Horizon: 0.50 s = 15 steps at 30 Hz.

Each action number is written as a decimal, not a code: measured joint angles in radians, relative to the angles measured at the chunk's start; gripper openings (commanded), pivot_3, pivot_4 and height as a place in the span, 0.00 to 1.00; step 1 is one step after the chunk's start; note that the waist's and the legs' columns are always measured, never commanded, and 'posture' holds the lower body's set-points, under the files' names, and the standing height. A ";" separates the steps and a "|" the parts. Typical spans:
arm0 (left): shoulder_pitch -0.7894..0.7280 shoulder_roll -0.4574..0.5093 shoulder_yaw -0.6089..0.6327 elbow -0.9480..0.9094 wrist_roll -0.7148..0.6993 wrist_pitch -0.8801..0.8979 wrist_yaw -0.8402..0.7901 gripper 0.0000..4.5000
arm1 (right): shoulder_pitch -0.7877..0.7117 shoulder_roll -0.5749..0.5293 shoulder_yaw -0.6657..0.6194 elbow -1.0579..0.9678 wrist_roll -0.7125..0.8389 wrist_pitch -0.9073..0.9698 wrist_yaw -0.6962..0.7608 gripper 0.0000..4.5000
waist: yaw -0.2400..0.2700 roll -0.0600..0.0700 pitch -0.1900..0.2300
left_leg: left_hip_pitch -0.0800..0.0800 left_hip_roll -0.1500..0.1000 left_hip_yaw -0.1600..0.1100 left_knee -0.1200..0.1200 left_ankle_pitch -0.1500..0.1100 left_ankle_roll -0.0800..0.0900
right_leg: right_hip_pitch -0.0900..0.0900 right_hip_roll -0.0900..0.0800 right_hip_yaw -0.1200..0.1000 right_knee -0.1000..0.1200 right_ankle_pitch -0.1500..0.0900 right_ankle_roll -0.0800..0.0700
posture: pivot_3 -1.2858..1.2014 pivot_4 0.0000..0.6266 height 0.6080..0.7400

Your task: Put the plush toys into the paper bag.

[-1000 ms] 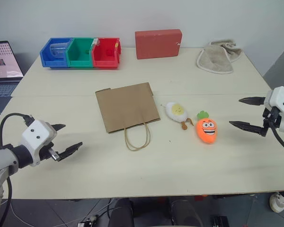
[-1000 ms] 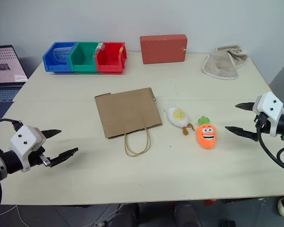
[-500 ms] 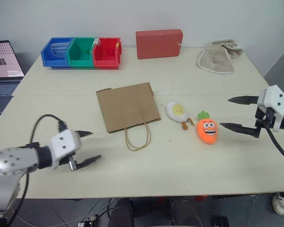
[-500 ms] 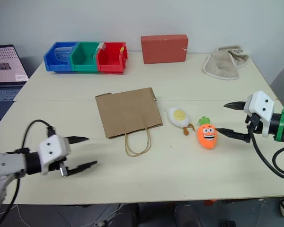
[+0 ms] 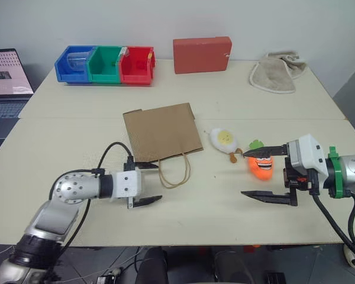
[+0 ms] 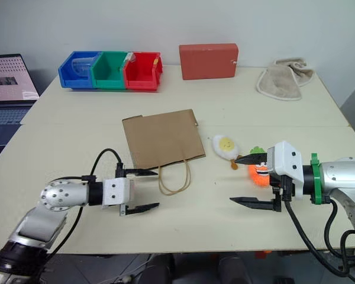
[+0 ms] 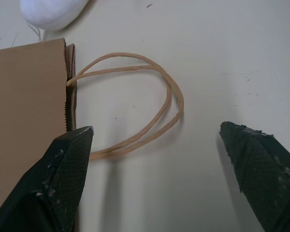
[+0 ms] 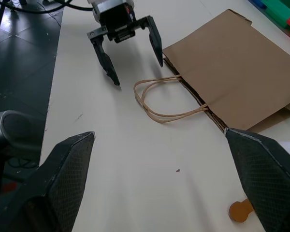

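Observation:
The left gripper should next pinch the upper cord handle (image 5: pixel 188 164) that loops out from the bag's opening, because the paper bag (image 5: pixel 163 131) is lying flat.
The flat brown paper bag (image 5: pixel 163 131) lies mid-table, its cord handles (image 5: pixel 174 171) pointing toward me. To its right lie the white egg plush (image 5: pixel 223 139) and the orange carrot plush (image 5: pixel 261 164). My left gripper (image 5: pixel 160 181) is open just left of the handles, one finger by the bag's mouth edge (image 7: pixel 70 87), and holds nothing. My right gripper (image 5: pixel 242 173) is open and empty, pointing left. Its upper finger crosses in front of the carrot. The right wrist view shows the bag (image 8: pixel 237 82) and the left gripper (image 8: pixel 138 73).
Blue, green and red bins (image 5: pixel 105 64) stand at the back left, a red box (image 5: pixel 202 54) at the back middle and a beige towel (image 5: pixel 278 74) at the back right. A laptop (image 5: pixel 9 77) sits off the table's left side.
My left gripper has swung right and now sits beside the bag's handles. My right gripper has moved left and in front of the carrot. Both stayed open.

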<state>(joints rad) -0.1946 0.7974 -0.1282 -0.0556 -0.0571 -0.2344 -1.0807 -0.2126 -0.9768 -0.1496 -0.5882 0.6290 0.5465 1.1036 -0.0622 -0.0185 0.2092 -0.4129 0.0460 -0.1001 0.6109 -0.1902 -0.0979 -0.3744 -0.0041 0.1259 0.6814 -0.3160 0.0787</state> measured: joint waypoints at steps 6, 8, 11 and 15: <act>-0.044 -0.027 -0.022 0.091 0.027 -0.104 0.009 0.99 | 0.009 -0.001 -0.002 -0.009 0.015 0.009 -0.016 1.00 | 0.006 0.000 0.000 | 0.000 0.000 -0.003 0.000 0.000 0.000 | 0.001 0.000 -0.002 0.001 0.000 0.000 | 0.52 0.24 1.00; -0.050 -0.042 -0.023 0.103 0.025 -0.104 0.015 0.95 | 0.010 -0.001 -0.002 -0.017 0.020 0.009 -0.019 1.00 | 0.006 0.000 0.000 | -0.001 0.000 -0.003 0.000 0.000 0.000 | 0.000 0.000 -0.002 0.001 0.000 0.000 | 0.52 0.24 1.00; -0.056 -0.051 -0.024 0.123 0.030 -0.132 0.021 0.82 | 0.019 -0.002 -0.003 -0.024 0.021 0.009 -0.022 1.00 | 0.007 0.000 0.000 | -0.001 0.000 -0.004 0.000 0.000 0.000 | 0.000 0.000 -0.003 0.001 0.000 0.000 | 0.52 0.24 1.00; -0.075 -0.082 -0.043 0.176 0.056 -0.186 0.034 0.52 | 0.026 -0.002 -0.003 -0.026 0.021 0.009 -0.023 1.00 | 0.007 0.000 0.000 | -0.001 0.000 -0.005 0.000 0.000 0.000 | 0.001 0.000 -0.003 0.001 0.000 0.000 | 0.52 0.24 1.00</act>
<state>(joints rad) -0.2699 0.7152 -0.1707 0.1208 -0.0007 -0.4203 -1.0471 -0.1864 -0.9793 -0.1524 -0.6143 0.6498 0.5556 1.0809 -0.0552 -0.0185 0.2091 -0.4141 0.0457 -0.1046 0.6110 -0.1902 -0.0979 -0.3738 -0.0037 0.1225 0.6822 -0.3157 0.0792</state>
